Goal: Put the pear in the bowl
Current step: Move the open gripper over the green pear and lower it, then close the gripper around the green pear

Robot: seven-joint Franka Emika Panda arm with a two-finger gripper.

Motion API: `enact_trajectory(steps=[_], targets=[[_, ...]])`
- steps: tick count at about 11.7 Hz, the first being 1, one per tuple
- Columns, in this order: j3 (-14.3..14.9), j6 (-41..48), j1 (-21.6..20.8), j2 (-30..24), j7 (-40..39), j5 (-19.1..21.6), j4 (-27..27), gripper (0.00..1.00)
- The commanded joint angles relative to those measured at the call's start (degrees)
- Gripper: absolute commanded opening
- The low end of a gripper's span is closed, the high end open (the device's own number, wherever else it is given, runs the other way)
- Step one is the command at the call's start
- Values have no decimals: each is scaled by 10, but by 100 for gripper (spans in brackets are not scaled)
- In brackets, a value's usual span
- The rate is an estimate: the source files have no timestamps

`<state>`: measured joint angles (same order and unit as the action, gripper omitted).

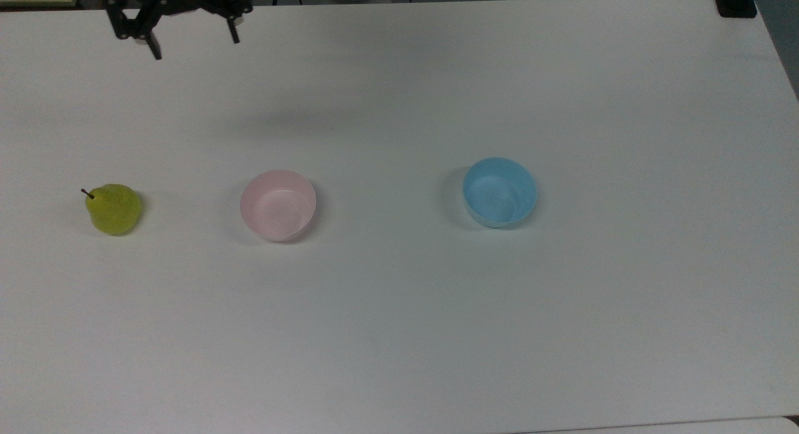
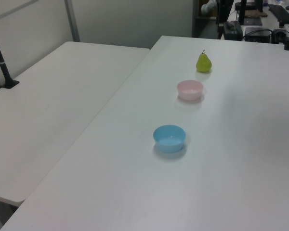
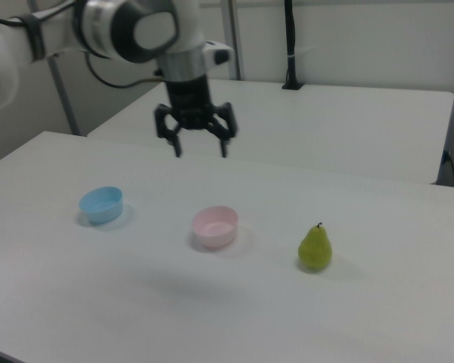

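Next, my gripper takes hold of the yellow-green pear by its rounded body (image 2: 203, 65) and places it in the pale pink bowl (image 2: 190, 90).
The yellow-green pear (image 1: 114, 208) stands upright on the white table at the top view's left, its dark stem pointing up-left; it also shows in the left view (image 2: 203, 62) and the right view (image 3: 315, 248). The pale pink bowl (image 1: 278, 205) sits empty to the pear's right in the top view, also seen in the left view (image 2: 190, 89) and the right view (image 3: 215, 226). My gripper (image 1: 193, 45) hangs open and empty high above the table's far edge, up and to the right of the pear in the top view. In the right view the gripper (image 3: 200, 150) hovers well above the pink bowl.
A light blue bowl (image 1: 499, 192) sits empty to the pink bowl's right in the top view. A second white table (image 2: 53, 96) adjoins at the left view's left. A black post clamp (image 1: 735, 2) grips the table's far right corner in the top view.
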<state>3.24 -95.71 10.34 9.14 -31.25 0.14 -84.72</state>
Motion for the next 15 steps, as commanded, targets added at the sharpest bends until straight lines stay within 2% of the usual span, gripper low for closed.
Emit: enact_trajectory(steps=[1,4,9,15], targets=[[-9,-24,44,95,-26,-26,71,100],[-4,-110,84,159,-25,-27,78,100],[-2,-249,102,242,-22,-25,75,100],[-2,-288,101,289,-21,-26,74,100]])
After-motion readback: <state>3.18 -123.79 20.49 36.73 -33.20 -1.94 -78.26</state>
